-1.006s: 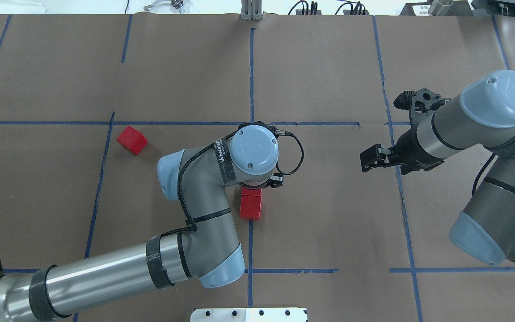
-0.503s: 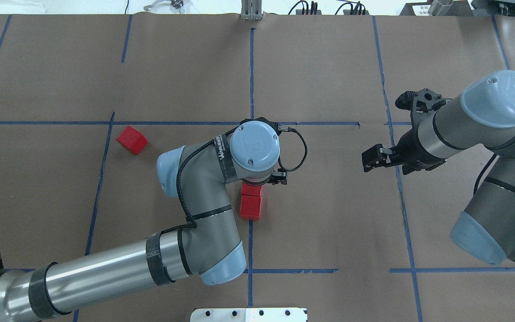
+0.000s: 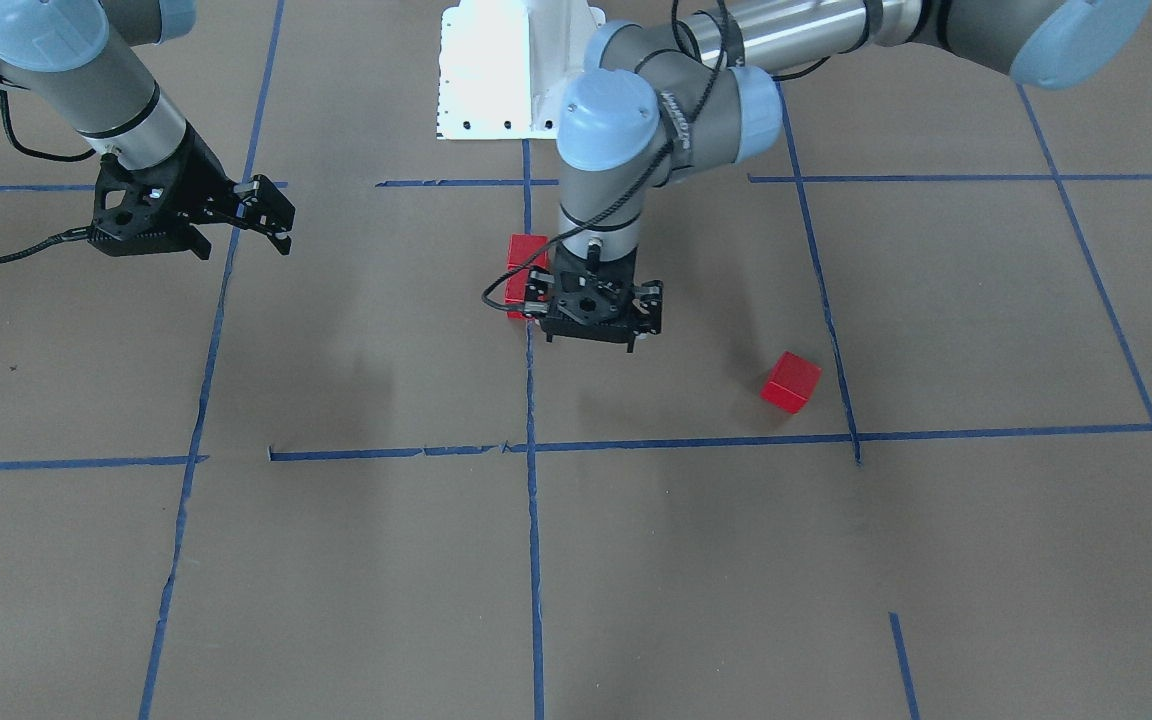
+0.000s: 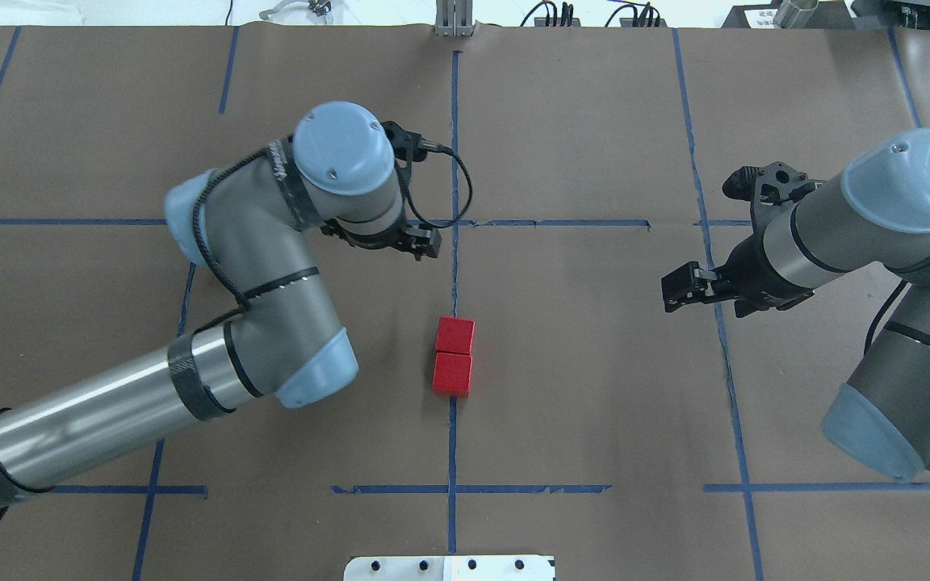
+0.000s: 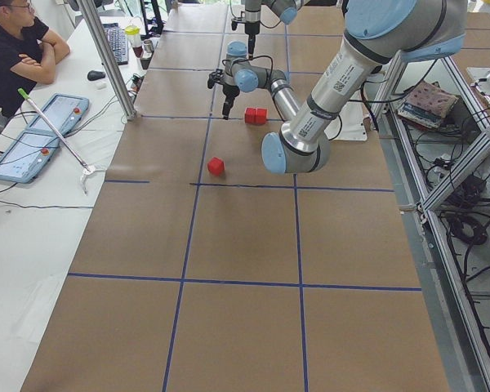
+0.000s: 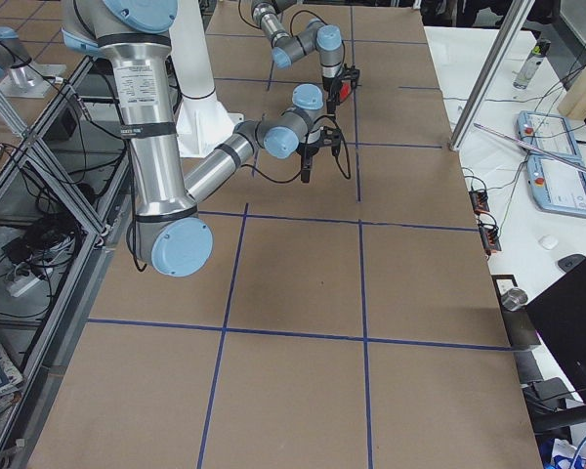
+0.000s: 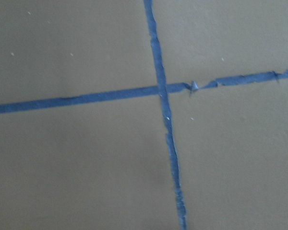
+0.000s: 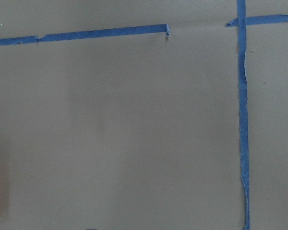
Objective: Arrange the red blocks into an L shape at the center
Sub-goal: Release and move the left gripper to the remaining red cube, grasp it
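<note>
The third red block will complete the L beside the paired blocks, so my left gripper should grab its opposite sides next.
Two red blocks (image 4: 454, 355) lie touching, one behind the other, on the blue tape line that splits the center (image 4: 578, 347). My left gripper (image 4: 382, 237) is open and empty above the center's far edge, left of that line. Its wrist view shows only a tape crossing (image 7: 161, 89). The front-facing view shows the left gripper (image 3: 591, 325) lower, right beside the pair (image 3: 521, 262). The third red block (image 3: 791, 382) sits alone near the center's far left corner; my left arm hides it in the overhead view. My right gripper (image 4: 669, 292) is open and empty at the center's right border.
The robot's white base plate (image 4: 449, 567) sits at the near edge. Cables and a metal bracket (image 4: 454, 20) lie along the far edge. An operator (image 5: 16, 49) sits at a side table with a keyboard and control pads.
My left arm has moved away from the two blocks toward the far left, uncovering the farther block. It now covers the lone third block in the overhead view. The right arm has barely shifted.
</note>
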Tool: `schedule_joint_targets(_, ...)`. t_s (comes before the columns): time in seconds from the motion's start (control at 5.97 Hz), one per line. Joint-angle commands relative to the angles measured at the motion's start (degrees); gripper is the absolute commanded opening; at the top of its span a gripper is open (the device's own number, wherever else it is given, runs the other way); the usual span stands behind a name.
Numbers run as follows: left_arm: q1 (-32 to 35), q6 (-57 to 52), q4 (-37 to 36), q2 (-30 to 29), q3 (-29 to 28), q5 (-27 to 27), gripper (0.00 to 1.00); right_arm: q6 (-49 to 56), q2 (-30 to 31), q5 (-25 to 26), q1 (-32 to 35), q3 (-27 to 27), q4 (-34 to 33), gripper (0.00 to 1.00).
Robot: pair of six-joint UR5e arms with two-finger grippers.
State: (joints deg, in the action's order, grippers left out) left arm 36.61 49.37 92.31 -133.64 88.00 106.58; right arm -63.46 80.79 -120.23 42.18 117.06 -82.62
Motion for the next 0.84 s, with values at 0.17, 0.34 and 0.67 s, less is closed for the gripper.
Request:
schedule_joint_targets(0.17, 12.5, -21.3, 9.8, 13.6, 0.8, 12.6, 1.0, -0.1, 0.3, 0.1, -0.1, 0.1, 0.0, 1.0)
schedule_joint_targets(0.34, 13.4, -24.4, 10.5, 14.7, 0.0, 14.4, 1.0, -0.1, 0.3, 0.1, -0.2, 0.2, 0.0, 1.0)
schedule_joint_targets(0.67, 12.7, -26.4, 11.1, 15.3, -1.7, 14.5, 1.0, -0.1, 0.3, 0.2, -0.2, 0.1, 0.0, 1.0)
